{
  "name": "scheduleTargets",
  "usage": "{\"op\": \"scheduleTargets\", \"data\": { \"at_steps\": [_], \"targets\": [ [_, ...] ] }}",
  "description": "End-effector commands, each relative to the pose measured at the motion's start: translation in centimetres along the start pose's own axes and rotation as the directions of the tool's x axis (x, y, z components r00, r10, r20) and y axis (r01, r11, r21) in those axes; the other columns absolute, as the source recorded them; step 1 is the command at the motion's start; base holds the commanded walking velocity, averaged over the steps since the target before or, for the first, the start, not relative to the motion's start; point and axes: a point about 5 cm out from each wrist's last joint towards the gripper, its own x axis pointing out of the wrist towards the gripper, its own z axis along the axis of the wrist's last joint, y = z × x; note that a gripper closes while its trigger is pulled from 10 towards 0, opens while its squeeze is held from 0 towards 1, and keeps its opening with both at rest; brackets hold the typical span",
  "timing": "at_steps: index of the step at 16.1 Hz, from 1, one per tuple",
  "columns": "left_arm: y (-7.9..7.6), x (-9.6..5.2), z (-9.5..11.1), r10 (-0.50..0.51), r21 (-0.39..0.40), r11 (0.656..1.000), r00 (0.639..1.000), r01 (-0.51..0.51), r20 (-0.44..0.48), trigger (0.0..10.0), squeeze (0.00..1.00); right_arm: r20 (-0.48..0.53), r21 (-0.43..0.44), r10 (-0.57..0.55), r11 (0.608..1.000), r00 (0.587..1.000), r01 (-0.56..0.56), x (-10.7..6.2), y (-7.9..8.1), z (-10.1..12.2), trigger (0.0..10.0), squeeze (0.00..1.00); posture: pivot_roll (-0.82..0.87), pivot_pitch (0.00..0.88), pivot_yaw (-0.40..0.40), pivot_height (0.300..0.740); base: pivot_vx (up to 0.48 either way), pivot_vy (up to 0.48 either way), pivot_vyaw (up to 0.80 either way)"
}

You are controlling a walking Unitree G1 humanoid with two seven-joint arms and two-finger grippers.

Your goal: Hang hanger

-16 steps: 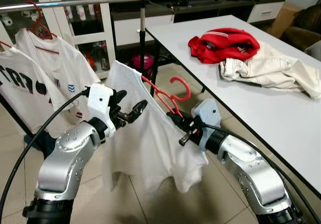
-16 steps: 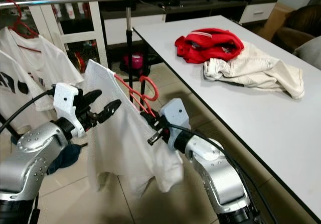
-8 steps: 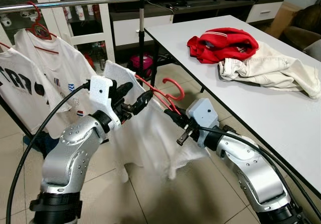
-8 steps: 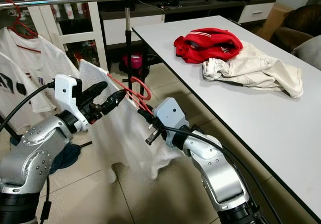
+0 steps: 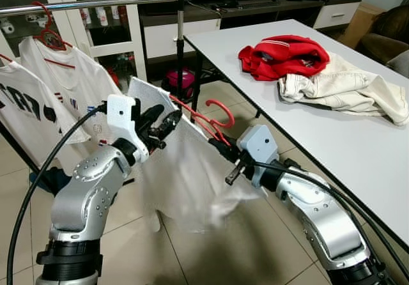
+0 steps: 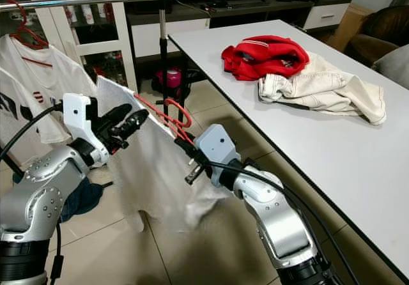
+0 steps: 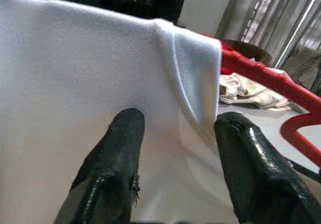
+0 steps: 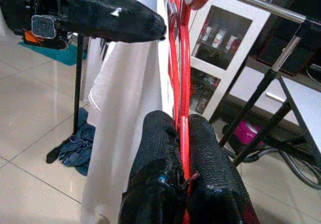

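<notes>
My left gripper grabs the white T-shirt by its folded neck edge (image 5: 172, 101) next, since the T-shirt's shoulder (image 5: 147, 89) beside it drapes flat and smooth.
A red hanger (image 5: 220, 110) carries a white T-shirt (image 5: 185, 176) and is held in the air between my two arms, below and to the right of the clothes rail (image 5: 96, 2). My right gripper (image 5: 222, 152) is shut on the hanger's red wire just under the hook, as the right wrist view shows (image 8: 181, 128). My left gripper (image 5: 167, 120) is at the shirt's left shoulder. Its fingers are still apart but closing, and the shirt's shoulder fabric lies between them.
Two white printed shirts (image 5: 70, 74) hang on red hangers at the rail's left end. A rail post (image 5: 181, 42) stands behind the held shirt. A white table (image 5: 345, 157) on the right carries a red garment (image 5: 284, 55) and a cream garment (image 5: 345, 90). A blue cloth (image 8: 75, 138) lies on the tiled floor.
My right arm has moved the shirt and hanger a little to the left. My left gripper has slid left along the shirt's shoulder. The right gripper has kept its hold.
</notes>
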Motion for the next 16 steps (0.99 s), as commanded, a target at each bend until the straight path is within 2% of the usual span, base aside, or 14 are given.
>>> {"op": "scheduleTargets", "data": {
  "at_steps": [1,16],
  "targets": [
    [-0.09,0.2,0.29,-0.007,0.006,1.0,1.0,0.007,0.006,0.0,0.0,0.044,-0.023,0.002,1.0,0.999,-0.001,-0.02,-0.15,0.88,0.0,0.0,-0.14,0.0,-0.043,0.74,0.0,0.0,0.0],
    [-0.02,0.45,0.51,-0.015,0.013,1.0,0.999,0.015,0.033,0.0,0.0,0.04,-0.034,0.007,0.999,0.999,-0.006,0.04,-0.3,0.81,0.0,0.0,-0.14,0.0,-0.046,0.74,0.0,0.0,0.0]
  ]
}}
